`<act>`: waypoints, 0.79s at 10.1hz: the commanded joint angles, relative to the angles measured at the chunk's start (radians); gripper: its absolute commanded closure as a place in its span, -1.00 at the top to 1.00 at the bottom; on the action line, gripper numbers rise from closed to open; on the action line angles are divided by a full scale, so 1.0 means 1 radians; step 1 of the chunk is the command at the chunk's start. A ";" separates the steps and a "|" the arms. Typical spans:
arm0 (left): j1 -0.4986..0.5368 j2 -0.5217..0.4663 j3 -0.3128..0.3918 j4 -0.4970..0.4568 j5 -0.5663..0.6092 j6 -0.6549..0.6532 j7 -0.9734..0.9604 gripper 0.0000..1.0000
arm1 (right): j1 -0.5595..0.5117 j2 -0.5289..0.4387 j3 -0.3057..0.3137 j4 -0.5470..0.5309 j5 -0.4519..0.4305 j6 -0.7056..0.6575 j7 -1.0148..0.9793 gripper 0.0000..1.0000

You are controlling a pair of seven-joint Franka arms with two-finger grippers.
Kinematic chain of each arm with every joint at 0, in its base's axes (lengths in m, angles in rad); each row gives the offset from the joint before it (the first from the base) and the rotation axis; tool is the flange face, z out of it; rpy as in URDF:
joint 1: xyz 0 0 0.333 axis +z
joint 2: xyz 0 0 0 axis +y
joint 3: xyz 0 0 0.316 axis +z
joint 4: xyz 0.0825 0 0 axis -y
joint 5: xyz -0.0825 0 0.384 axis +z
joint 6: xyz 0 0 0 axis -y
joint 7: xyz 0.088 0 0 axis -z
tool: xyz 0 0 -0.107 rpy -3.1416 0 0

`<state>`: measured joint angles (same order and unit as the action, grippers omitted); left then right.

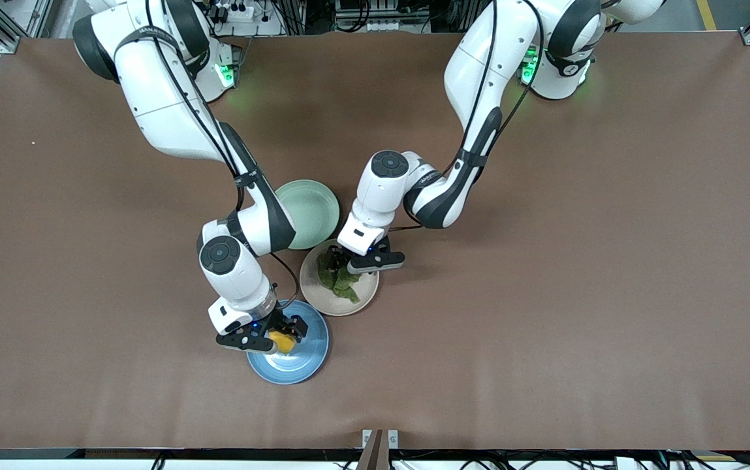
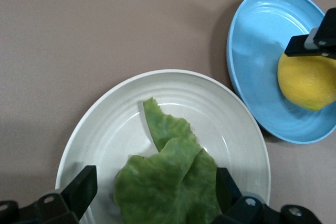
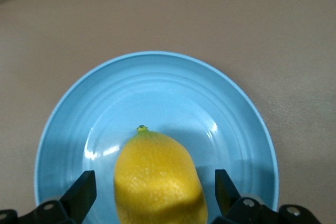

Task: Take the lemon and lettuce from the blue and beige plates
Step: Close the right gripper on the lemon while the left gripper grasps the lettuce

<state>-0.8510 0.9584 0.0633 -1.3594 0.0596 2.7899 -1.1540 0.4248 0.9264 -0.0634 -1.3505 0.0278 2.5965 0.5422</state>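
My fingers are on both sides of the lemon, low over the sky-blue plate (image 1: 293, 369) (image 3: 157, 85). My right gripper needs to close on the lemon, as it would hold it now.
The yellow lemon (image 1: 281, 342) (image 3: 157, 179) lies on the sky-blue plate (image 1: 293, 369) (image 3: 157, 85), nearest the front camera. My right gripper (image 1: 281, 337) (image 3: 153, 184) is down over it, open, one finger on each side with a gap to the fruit. The dark green lettuce (image 1: 343, 282) (image 2: 168, 182) rests on the beige plate (image 1: 329, 303) (image 2: 105, 124) beside the blue one. My left gripper (image 1: 344, 266) (image 2: 155, 184) is low over the leaf, open, its fingers straddling it. The left wrist view also shows the blue plate (image 2: 257, 45) and lemon (image 2: 310, 82).
A pale mint-green plate (image 1: 314, 207) sits farther from the front camera, touching the beige plate and partly under my right arm. The three plates crowd together mid-table on the brown mat (image 1: 544, 294), which stretches wide toward both ends.
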 commanded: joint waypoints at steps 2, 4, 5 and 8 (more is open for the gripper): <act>-0.028 0.052 0.029 0.036 0.025 0.078 -0.038 1.00 | 0.015 0.035 -0.023 0.039 0.018 0.004 -0.002 0.66; -0.028 0.063 0.038 0.036 0.025 0.103 -0.038 1.00 | 0.032 0.034 -0.033 0.039 0.020 0.004 0.002 -0.34; -0.028 0.063 0.036 0.036 0.025 0.109 -0.038 1.00 | 0.037 0.028 -0.041 0.039 0.021 -0.004 0.004 -0.67; -0.036 0.074 0.041 0.037 0.025 0.122 -0.039 1.00 | 0.031 -0.043 -0.042 0.028 0.086 -0.095 -0.001 -0.76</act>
<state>-0.8674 1.0056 0.0806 -1.3563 0.0596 2.8930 -1.1540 0.4503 0.9309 -0.0929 -1.3216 0.0755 2.5765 0.5424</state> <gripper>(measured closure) 0.000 0.326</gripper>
